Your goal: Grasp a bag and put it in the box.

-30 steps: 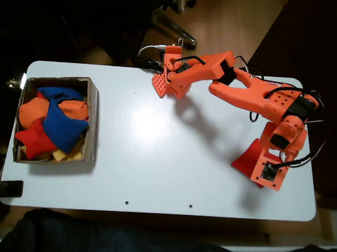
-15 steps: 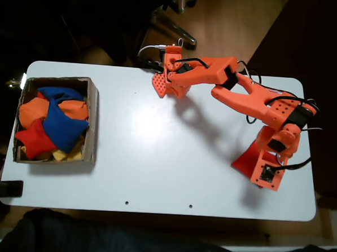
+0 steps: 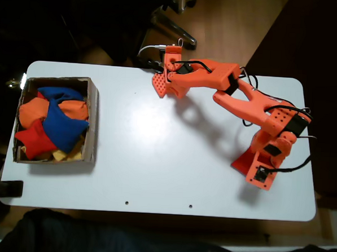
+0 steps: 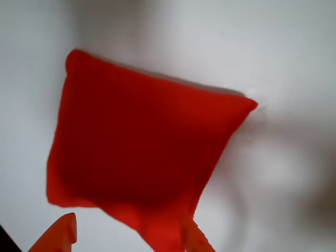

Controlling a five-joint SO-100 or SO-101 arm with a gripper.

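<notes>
My gripper should pick up the red bag (image 3: 242,158) by its edge next. Then the bag can go in the cardboard box.
A red bag (image 4: 142,152) lies flat on the white table, seen close up in the wrist view. In the fixed view the red bag (image 3: 242,158) peeks out at the right of the table, from under the orange arm's wrist (image 3: 262,167). My gripper (image 4: 126,239) is open just above it. Its two orange fingertips (image 4: 59,236) enter from the bottom edge and straddle the bag's near corner. The brown cardboard box (image 3: 92,119) stands at the table's far left.
The box holds a blue beanbag (image 3: 64,126), orange beanbags (image 3: 31,112) and another red one (image 3: 32,138). The arm's base (image 3: 171,78) sits at the table's far edge. A wide bare stretch of white table (image 3: 156,153) lies between the box and the arm.
The arm has folded down over the red bag. In the fixed view its wrist has moved a little left and covers more of the bag. The box and its contents have not moved.
</notes>
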